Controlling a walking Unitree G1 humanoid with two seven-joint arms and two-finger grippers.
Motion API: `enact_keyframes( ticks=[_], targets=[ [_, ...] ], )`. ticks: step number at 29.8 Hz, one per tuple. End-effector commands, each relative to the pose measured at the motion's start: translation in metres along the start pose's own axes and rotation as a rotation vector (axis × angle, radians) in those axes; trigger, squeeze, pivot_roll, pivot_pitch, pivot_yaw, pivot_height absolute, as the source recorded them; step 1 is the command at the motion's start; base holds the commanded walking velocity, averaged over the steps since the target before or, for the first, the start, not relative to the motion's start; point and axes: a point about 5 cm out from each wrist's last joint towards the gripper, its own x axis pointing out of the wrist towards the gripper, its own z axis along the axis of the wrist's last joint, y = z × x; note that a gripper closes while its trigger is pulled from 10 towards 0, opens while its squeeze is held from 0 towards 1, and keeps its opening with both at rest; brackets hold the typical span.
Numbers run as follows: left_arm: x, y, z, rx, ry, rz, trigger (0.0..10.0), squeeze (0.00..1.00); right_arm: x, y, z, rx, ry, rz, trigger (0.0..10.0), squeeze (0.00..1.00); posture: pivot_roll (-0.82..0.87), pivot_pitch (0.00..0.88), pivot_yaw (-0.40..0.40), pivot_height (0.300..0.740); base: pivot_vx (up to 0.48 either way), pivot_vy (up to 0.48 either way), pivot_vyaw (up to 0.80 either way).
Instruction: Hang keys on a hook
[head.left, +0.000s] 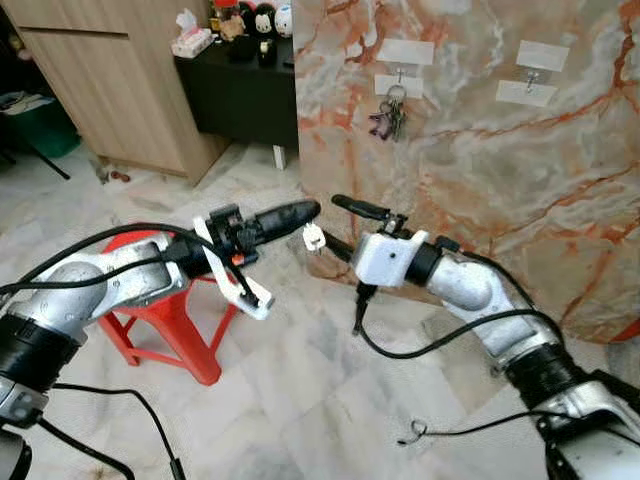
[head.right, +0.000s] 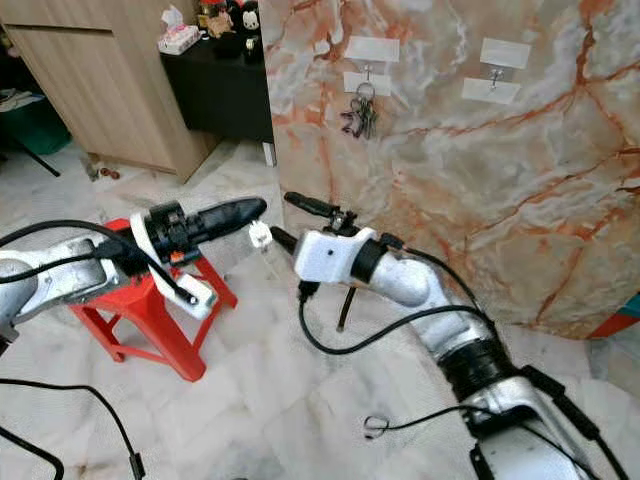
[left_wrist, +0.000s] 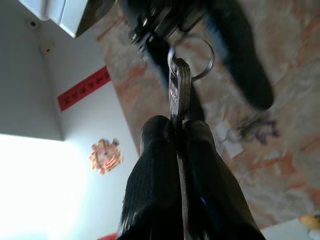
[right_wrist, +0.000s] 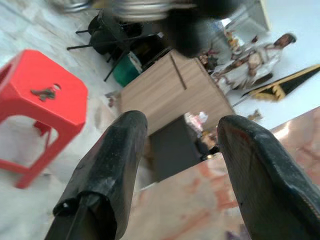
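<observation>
The loops of the silver key ring stick out past the fingertips of my left gripper, and those fingers hold the key by its blade, so my right gripper should next grab the key ring by its loops.
My left gripper (head.left: 300, 212) is shut on a key (left_wrist: 180, 95) whose metal ring (left_wrist: 192, 57) sticks out past the fingertips. My right gripper (head.left: 337, 226) stands open near it, its fingers (right_wrist: 115, 165) wide apart and the ring not between them. On the marble wall (head.left: 480, 150) are two hooks on white pads. The left hook (head.left: 398, 73) carries another bunch of keys (head.left: 390, 117). The right hook (head.left: 533, 76) is bare. Both grippers are well short of the wall.
A red plastic stool (head.left: 170, 310) stands under my left arm, with a small dark item (right_wrist: 45, 91) on its seat. A wooden cabinet (head.left: 110, 80) and a black side table (head.left: 240, 90) with a tissue box stand at the left. A cable (head.left: 420, 432) lies on the tiled floor.
</observation>
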Motion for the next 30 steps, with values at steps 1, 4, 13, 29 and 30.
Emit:
enact_keyframes(
  ticks=[1, 4, 13, 29, 30],
  targets=[
    [-0.003, 0.000, 0.004, -0.030, -0.023, -0.008, 10.0, 0.00, 0.002, 0.001, 0.005, -0.055, -0.038, 0.027, 10.0, 0.00, 0.15, 0.116, 0.019, 0.740, 0.000, 0.000, 0.00],
    [-0.003, -0.002, 0.008, -0.057, -0.041, -0.014, 10.0, 0.00, -0.004, 0.006, 0.000, -0.195, -0.042, 0.101, 10.0, 0.00, 0.15, 0.117, 0.017, 0.740, 0.000, 0.000, 0.00],
    [-0.003, -0.004, 0.013, -0.118, -0.067, -0.028, 10.0, 0.00, -0.009, 0.014, 0.002, -0.489, -0.141, 0.139, 10.0, 0.00, 0.14, 0.119, 0.019, 0.740, 0.000, 0.000, 0.00],
    [-0.002, -0.005, 0.024, -0.188, -0.117, -0.057, 10.0, 0.00, 0.005, 0.002, 0.004, -0.694, -0.195, -0.039, 10.0, 0.00, 0.15, 0.117, 0.019, 0.740, 0.000, 0.000, 0.00],
    [-0.002, -0.005, 0.023, -0.192, -0.116, -0.060, 10.0, 0.00, 0.004, 0.000, 0.002, -0.710, -0.188, -0.050, 10.0, 0.00, 0.15, 0.118, 0.020, 0.740, 0.000, 0.000, 0.00]
  ],
)
